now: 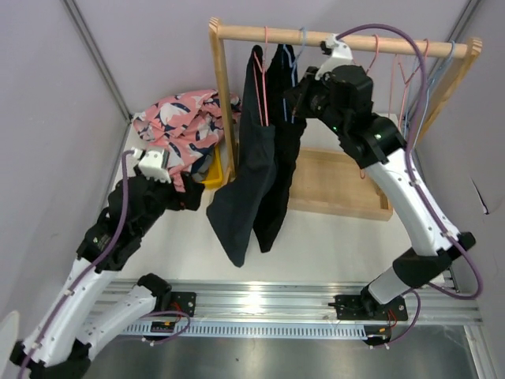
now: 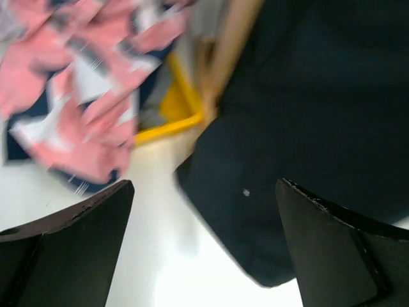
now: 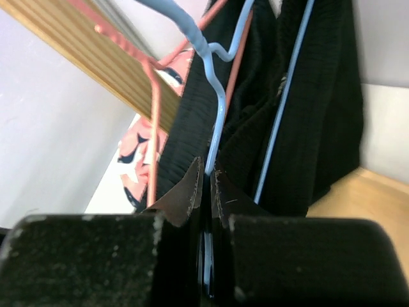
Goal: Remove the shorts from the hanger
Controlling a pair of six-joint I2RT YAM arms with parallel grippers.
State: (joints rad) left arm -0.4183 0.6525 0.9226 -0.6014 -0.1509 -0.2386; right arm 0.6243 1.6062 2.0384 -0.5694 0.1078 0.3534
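Next, the left gripper grabs the rear shorts by the hanging hem point(image 1: 265, 240) to pull them off the blue hanger.
Two dark pairs of shorts hang from the wooden rail point(image 1: 316, 37): the front pair point(image 1: 241, 197) on a pink hanger point(image 3: 155, 121), the rear pair point(image 1: 282, 178) on a blue hanger point(image 3: 217, 109). My right gripper point(image 1: 300, 96) is up by the rail, and its wrist view point(image 3: 208, 173) shows it shut on the blue hanger's wire just above the black fabric point(image 3: 313, 128). The pink patterned shorts point(image 1: 177, 126) lie heaped at the left. My left gripper point(image 1: 188, 197) is low by the heap, open and empty point(image 2: 204, 188), with the front pair's hem point(image 2: 300, 160) just ahead.
A yellow bin point(image 1: 213, 172) stands under the pink heap, against the rack's left post point(image 1: 223, 103). A wooden tray point(image 1: 339, 185) lies behind the hanging shorts. Several bare hangers point(image 1: 402, 71) hang at the rail's right end. Grey walls close in on both sides.
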